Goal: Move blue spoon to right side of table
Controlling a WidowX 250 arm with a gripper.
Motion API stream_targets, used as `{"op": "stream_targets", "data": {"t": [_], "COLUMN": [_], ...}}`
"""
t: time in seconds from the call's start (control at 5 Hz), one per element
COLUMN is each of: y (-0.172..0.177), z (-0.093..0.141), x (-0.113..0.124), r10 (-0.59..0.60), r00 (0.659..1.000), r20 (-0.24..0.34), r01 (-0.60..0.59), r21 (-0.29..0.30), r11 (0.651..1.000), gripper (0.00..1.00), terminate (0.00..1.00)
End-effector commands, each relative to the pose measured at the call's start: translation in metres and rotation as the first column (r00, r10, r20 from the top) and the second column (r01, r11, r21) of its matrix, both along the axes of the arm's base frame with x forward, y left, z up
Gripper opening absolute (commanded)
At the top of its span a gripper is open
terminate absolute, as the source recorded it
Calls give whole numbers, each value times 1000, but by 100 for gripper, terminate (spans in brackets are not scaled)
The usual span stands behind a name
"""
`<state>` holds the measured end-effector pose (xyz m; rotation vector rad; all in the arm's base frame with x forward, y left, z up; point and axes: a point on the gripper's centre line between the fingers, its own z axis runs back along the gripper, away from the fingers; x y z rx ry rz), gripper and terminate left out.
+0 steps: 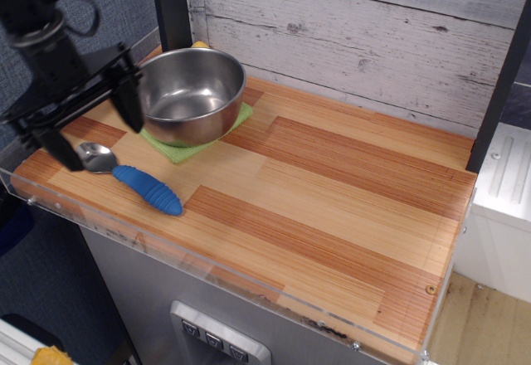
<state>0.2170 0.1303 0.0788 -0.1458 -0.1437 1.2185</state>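
Observation:
My gripper grabs the spoon by its neck [114,168] beside the ribbed handle [149,189] next, to move the blue spoon across the table.
The blue spoon [137,180] lies flat at the front left of the wooden table [332,182], its silver bowl pointing left and its ribbed blue handle pointing right. My gripper [93,131] is open and empty. It hovers over the spoon's silver bowl end, one finger [129,106] near the steel bowl and the other [62,149] at the table's left edge. The fingers stand wide apart and touch nothing that I can see.
A large steel bowl [189,91] stands on a small green cloth [178,147] at the back left. A whitewashed plank wall [357,33] runs along the back. Clear acrylic edging [207,270] rims the front.

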Motion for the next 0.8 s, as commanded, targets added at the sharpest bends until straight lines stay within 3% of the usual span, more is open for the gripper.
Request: {"op": "stream_targets", "data": {"t": [0.0, 0.6], "y": [9, 16], "z": [-24, -50], "x": [-6, 15], "r10": [-1, -17], "r00": [999, 1000], "r20": [36, 1], "r01": [1, 17], "r21": [-11, 6], "r11": [1000, 1000], "gripper": [100, 100], "terminate": [0, 0]}}
